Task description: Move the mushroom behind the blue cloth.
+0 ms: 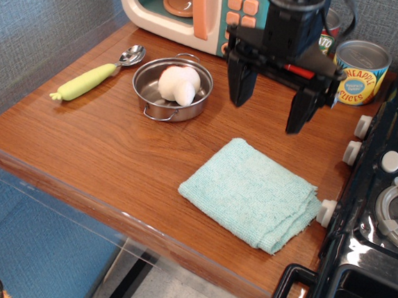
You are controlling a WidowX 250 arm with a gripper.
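Note:
The mushroom needs to go behind the blue cloth. My gripper should next grab the mushroom by its rounded cap [177, 81].
The off-white mushroom [178, 84] lies inside a small steel bowl [149, 91] on the wooden counter, left of centre. The aqua-blue cloth [251, 192] lies folded on the counter at the front right, by the stove. My black gripper [269, 115] hangs open and empty above the counter, behind the cloth and to the right of the bowl. Its two fingers [239, 83] point down, wide apart, touching nothing.
A toy microwave [185, 8] stands at the back. A pineapple can [360, 72] stands at the back right, just beside the gripper. A green-handled spoon [97, 73] lies at the left. A black stove [387, 186] borders the right edge. The counter's front edge drops off.

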